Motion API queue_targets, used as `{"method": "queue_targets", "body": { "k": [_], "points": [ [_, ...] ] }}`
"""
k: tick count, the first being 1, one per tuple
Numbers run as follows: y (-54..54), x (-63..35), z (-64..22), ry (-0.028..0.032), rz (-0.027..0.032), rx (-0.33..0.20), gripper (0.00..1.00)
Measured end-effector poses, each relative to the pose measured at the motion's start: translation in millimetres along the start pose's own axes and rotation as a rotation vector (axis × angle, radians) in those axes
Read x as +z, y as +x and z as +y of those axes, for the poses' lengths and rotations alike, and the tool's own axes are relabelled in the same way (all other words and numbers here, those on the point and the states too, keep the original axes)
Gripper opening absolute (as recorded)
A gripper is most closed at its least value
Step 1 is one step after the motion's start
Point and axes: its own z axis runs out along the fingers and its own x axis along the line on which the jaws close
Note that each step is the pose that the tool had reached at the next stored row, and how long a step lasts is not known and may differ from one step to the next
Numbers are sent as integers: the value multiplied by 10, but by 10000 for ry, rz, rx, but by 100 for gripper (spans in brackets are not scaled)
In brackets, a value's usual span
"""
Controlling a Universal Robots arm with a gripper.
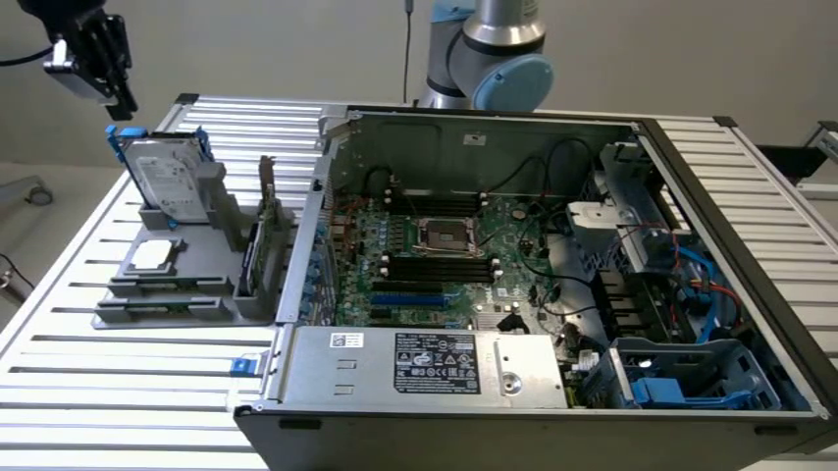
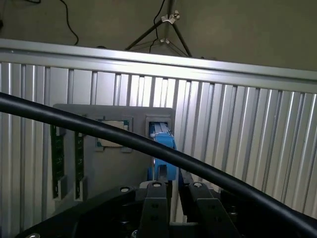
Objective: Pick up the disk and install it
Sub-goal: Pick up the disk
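Observation:
The disk's lower end is down in the grey holder's slot (image 1: pixel 177 218). My gripper will therefore pick up the disk next by its exposed upper end (image 1: pixel 163 134).
The disk (image 1: pixel 171 177) stands upright in a slot at the far end of a grey holder (image 1: pixel 196 294), its silver face and white label framed by blue rails. My gripper (image 1: pixel 122 103) hangs just above the disk's top edge, apart from it, at the exterior view's upper left. In the wrist view the gripper (image 2: pixel 174 208) is open, and its two black fingers (image 2: pixel 153 208) straddle the line of the disk's blue rail (image 2: pixel 162 135) farther off. Nothing is held.
The holder also carries a small square silver chip (image 1: pixel 151 255), an upright dark card (image 1: pixel 266 221) and green memory sticks (image 2: pixel 57 153). To the exterior view's right lies the open computer case (image 1: pixel 524 245) with a blue drive cage (image 1: pixel 688 378). A black cable (image 2: pixel 99 131) crosses the wrist view.

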Motion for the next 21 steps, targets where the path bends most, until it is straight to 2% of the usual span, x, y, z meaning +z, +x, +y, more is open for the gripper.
{"method": "queue_targets", "body": {
  "k": [1,2,3,4,6,9,21],
  "points": [
    [0,4,0,-7,-1,0,30],
    [0,7,1,-21,-3,1,30],
    [0,10,1,-41,-4,0,36],
    [1,14,1,-68,-6,1,36],
    [4,28,1,-115,-11,1,48],
    [15,74,2,-152,-14,1,48],
    [40,281,6,-199,-18,3,48]
  ]
}}
